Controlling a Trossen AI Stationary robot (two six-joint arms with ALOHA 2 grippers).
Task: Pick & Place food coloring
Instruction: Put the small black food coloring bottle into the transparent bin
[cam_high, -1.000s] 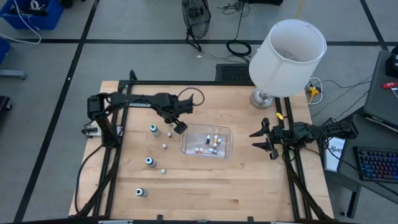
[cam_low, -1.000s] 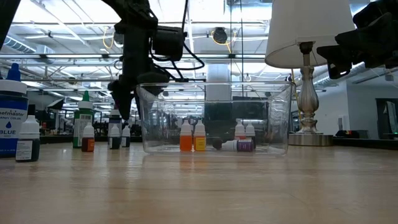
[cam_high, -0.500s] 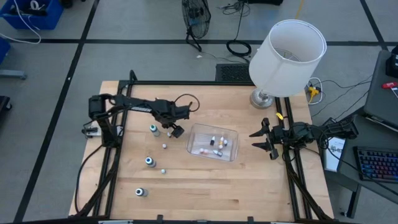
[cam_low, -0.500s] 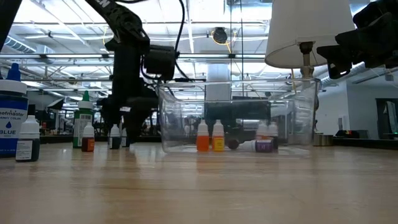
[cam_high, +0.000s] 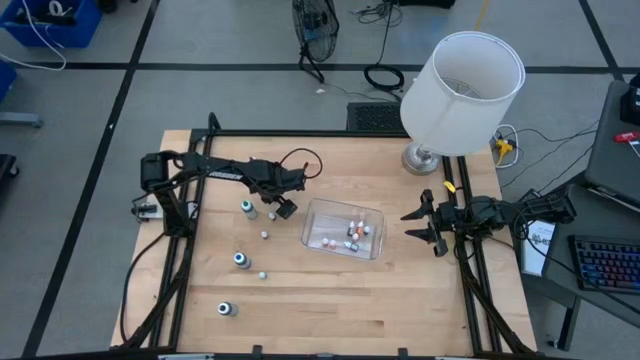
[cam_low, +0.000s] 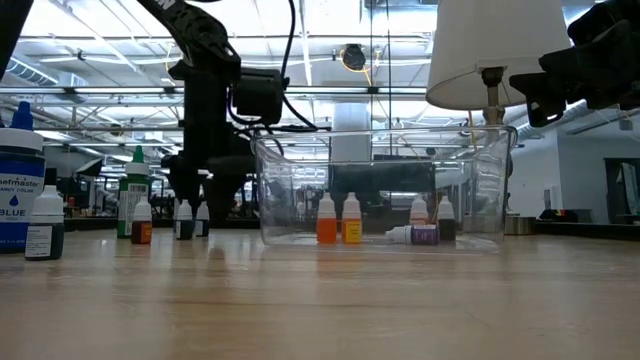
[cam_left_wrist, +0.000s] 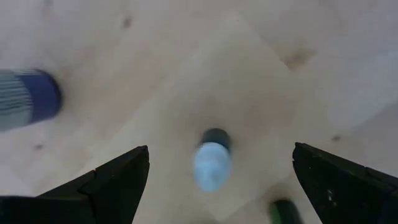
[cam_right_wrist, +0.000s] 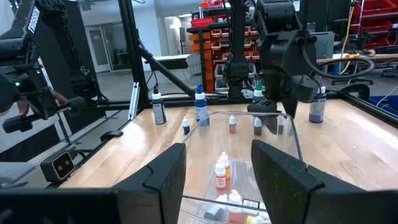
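Observation:
The robot's left gripper should next take the small bottle by its white cap (cam_left_wrist: 212, 165). The food coloring can then go in the clear tub.
Several tiny food coloring bottles (cam_high: 350, 232) stand or lie inside a clear plastic tub (cam_high: 312, 215) at mid table; they also show in the low view (cam_low: 338, 220) and the right wrist view (cam_right_wrist: 222, 171). More bottles stand loose on the wood to its left (cam_high: 264, 235). My left gripper (cam_high: 281, 208) is open and points down, with one small white-topped bottle (cam_left_wrist: 211, 160) standing on the table between its fingers, untouched. A blue-capped bottle (cam_left_wrist: 28, 96) stands beside it. My right gripper (cam_high: 425, 225) is open and empty at the table's right edge, facing the tub (cam_right_wrist: 249, 113).
A white-shaded lamp (cam_high: 460, 90) stands at the far right, its base (cam_high: 425, 158) on the table. Larger bottles stand at the left: one blue-capped (cam_high: 246, 208), others toward the near edge (cam_high: 240, 260) (cam_high: 224, 309). Bare wood lies along the near edge.
The tub has slid a little toward the table's right edge and turned slightly, and the bottles inside it have shifted. My left gripper has gone down and toward the left edge, from the tub's left wall to over the loose bottles, then held still.

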